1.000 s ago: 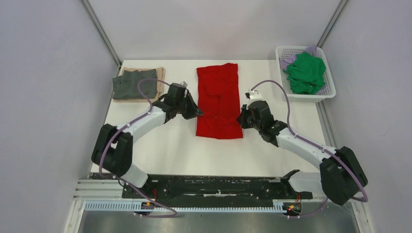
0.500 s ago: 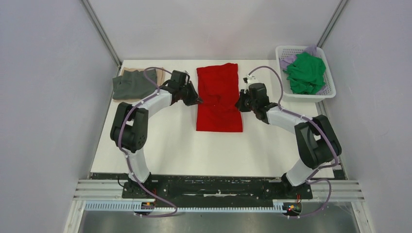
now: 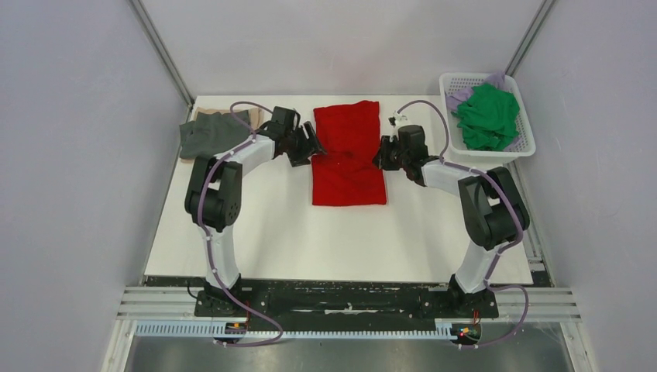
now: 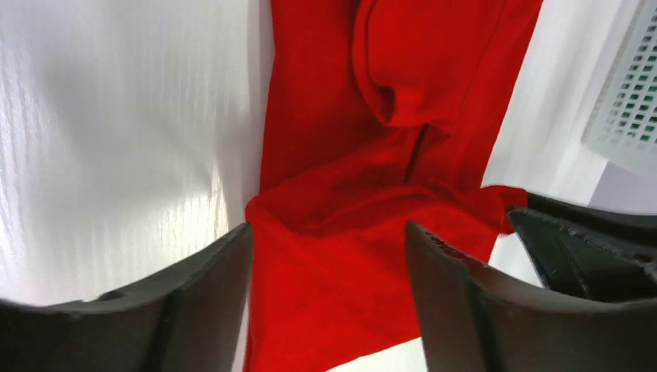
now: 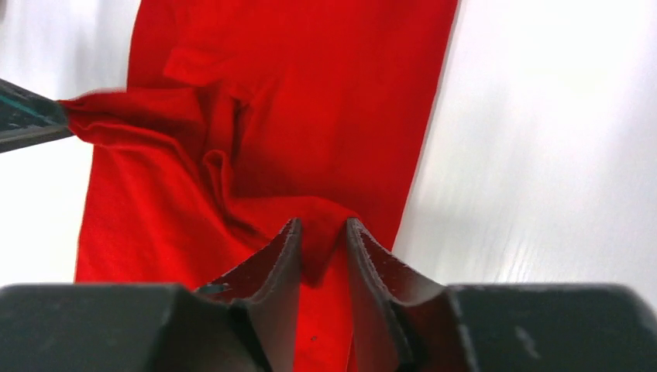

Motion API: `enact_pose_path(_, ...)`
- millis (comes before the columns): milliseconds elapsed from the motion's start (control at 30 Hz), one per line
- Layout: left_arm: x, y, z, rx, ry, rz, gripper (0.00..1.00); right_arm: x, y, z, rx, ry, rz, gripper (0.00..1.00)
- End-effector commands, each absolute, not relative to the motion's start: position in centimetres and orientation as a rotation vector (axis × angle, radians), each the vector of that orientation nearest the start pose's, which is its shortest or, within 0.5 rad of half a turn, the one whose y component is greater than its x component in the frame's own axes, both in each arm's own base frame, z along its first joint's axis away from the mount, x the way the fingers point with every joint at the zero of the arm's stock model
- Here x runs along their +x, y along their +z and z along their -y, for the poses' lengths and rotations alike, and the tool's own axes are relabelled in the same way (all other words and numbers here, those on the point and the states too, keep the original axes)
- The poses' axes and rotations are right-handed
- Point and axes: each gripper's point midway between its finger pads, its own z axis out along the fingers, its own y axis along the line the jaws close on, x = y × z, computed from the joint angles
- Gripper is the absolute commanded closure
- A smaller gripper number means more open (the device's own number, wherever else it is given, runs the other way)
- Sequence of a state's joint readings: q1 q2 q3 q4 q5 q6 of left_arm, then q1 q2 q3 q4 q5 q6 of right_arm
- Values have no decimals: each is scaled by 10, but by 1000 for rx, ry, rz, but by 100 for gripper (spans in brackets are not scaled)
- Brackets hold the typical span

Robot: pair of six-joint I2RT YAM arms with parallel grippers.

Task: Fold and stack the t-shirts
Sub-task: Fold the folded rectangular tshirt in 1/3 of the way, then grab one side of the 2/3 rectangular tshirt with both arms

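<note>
My right gripper should next grab the t-shirt's near doubled corner on the gripper's side and fold the red t-shirt (image 3: 349,155) toward its far end.
The red t-shirt (image 3: 349,155) lies lengthwise in the middle of the table, its near part doubled over so a rumpled fold runs across its middle (image 4: 372,194) (image 5: 232,139). My left gripper (image 3: 314,155) (image 4: 329,232) is at the shirt's left edge, open wide, with loose cloth below the jaws. At the right edge is my right gripper (image 3: 379,160) (image 5: 323,225), its jaws parted a little; a corner of red cloth lies in the gap without being pinched.
A folded dark grey t-shirt (image 3: 203,137) rests on a tan one (image 3: 249,118) at the far left. The white lattice basket (image 3: 496,157) at the far right holds a crumpled green t-shirt (image 3: 486,116) and a pale lilac one (image 3: 459,97).
Both arms swung away from me, carrying the red shirt's near hem up over its middle, so the shirt is shorter. Both grippers, shut before, have parted their jaws.
</note>
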State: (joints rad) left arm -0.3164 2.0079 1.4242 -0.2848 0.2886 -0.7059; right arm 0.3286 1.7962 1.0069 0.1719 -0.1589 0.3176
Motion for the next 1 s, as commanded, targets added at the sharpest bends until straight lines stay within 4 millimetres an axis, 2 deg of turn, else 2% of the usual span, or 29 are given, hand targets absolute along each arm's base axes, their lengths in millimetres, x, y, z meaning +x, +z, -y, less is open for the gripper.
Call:
enact_pose_path(0,471,105,229,-283,-800,-2425,3,470,102,-189,-99,529,-2103,47)
enact_pose_path(67,471,120,228,-262,-801,-2397,0,473,113,-183,-89,499,-2084,13)
enact_pose_path(100,469,125,228,-254,-806,-2390,0,471,117,-180,-81,484,-2078,3)
enact_pose_path(233,449,141,223,-236,-814,-2372,0,448,129,-172,-71,488,-2036,2)
enact_pose_path(300,434,142,221,-235,-819,-2380,0,431,128,-172,-75,518,-2040,2)
enact_pose_path(433,396,134,221,-236,-825,-2419,0,390,109,-164,-46,554,-2088,1)
enact_pose_path(467,381,121,220,-242,-807,-2461,0,381,105,-162,-35,563,-2097,1)
enact_pose_path(633,331,88,219,-251,-754,-2566,0,334,64,-154,19,592,-2215,2)
enact_pose_path(733,315,69,217,-270,-718,-2624,0,322,59,-159,30,659,-2210,1)
enact_pose_path(867,308,58,213,-300,-681,-2649,0,324,61,-160,92,685,-2189,1)
enact_pose_path(967,308,54,211,-317,-659,-2653,0,324,56,-162,154,693,-2198,10)
